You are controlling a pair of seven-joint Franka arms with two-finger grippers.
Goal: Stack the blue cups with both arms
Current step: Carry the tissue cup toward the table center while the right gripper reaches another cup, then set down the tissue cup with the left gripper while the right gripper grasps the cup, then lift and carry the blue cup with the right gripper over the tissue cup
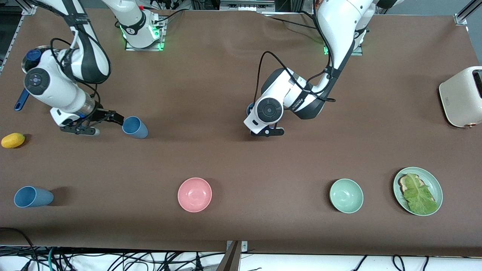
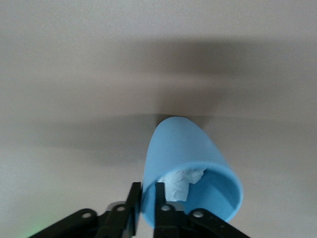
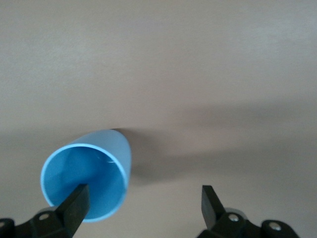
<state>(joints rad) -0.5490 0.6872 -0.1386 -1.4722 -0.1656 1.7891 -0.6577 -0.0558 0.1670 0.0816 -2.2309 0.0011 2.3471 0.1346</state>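
Note:
My right gripper should first lower about 4 cm and then close on the blue cup, because my fingers don't reach the blue cup's side (image 3: 127, 156) yet.
My left gripper (image 2: 146, 198) is shut on the rim of a light blue cup (image 2: 185, 158), with one finger inside the wall and one outside. Crumpled white paper (image 2: 183, 181) lies in that cup. In the front view only a sliver of this cup (image 1: 249, 109) shows past the left arm's hand (image 1: 268, 110), near the table's middle. My right gripper (image 1: 107, 126) is open, and one finger (image 3: 74, 206) is at the mouth of a second blue cup (image 1: 134, 127), which also shows in the right wrist view (image 3: 91, 171). That cup lies tilted on its side.
A third blue cup (image 1: 33, 196) stands upright near the front camera at the right arm's end. A pink bowl (image 1: 194, 194), a mint-green bowl (image 1: 346, 195) and a green plate (image 1: 433, 180) with toast and lettuce stand in the near row. There is also a toaster (image 1: 461, 96), a yellow fruit (image 1: 13, 140) and a blue-handled pan (image 1: 22, 99).

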